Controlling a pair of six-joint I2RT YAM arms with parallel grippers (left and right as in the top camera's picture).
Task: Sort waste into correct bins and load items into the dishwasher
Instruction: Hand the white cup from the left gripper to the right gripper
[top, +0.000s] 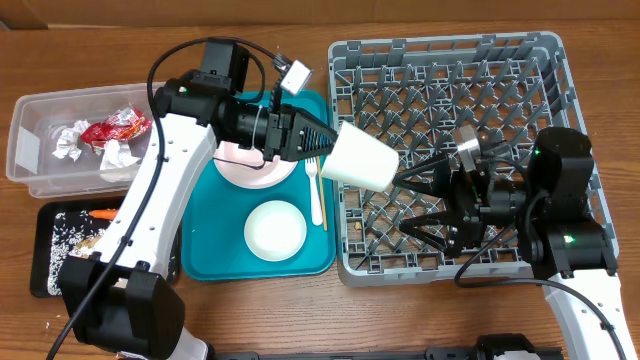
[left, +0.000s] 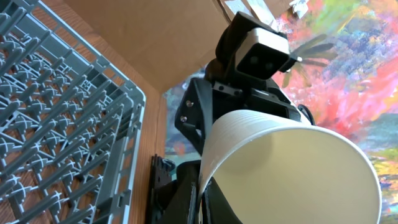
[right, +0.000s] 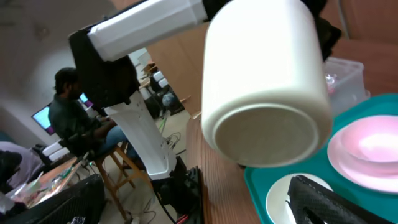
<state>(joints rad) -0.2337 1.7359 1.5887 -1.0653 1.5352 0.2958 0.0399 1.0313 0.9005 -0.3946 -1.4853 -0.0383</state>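
My right gripper grabs the small white cup around its base end (top: 383, 166) next, so the cup's rim stays free to load with its opening down into the dish rack (top: 450, 60).
My left gripper (top: 322, 147) is shut on the rim of the small white cup (top: 360, 158) and holds it on its side in the air over the left edge of the grey dish rack (top: 450, 60). The left wrist view shows the fingers (left: 202, 199) pinching the cup's wall (left: 292, 168). My right gripper (top: 405, 203) is open over the rack, its fingertips just right of the cup's base. The cup's base (right: 267, 87) shows in the right wrist view. The pink plate (top: 250, 165), a white bowl (top: 275, 228) and the white fork (top: 317, 190) lie on the teal tray (top: 205, 255).
The clear tub (top: 30, 130) at the far left holds white napkins (top: 68, 138) and the red wrapper (top: 115, 128). The black tray (top: 45, 275) below it holds rice and the carrot (top: 103, 213). My left arm crosses above the teal tray.
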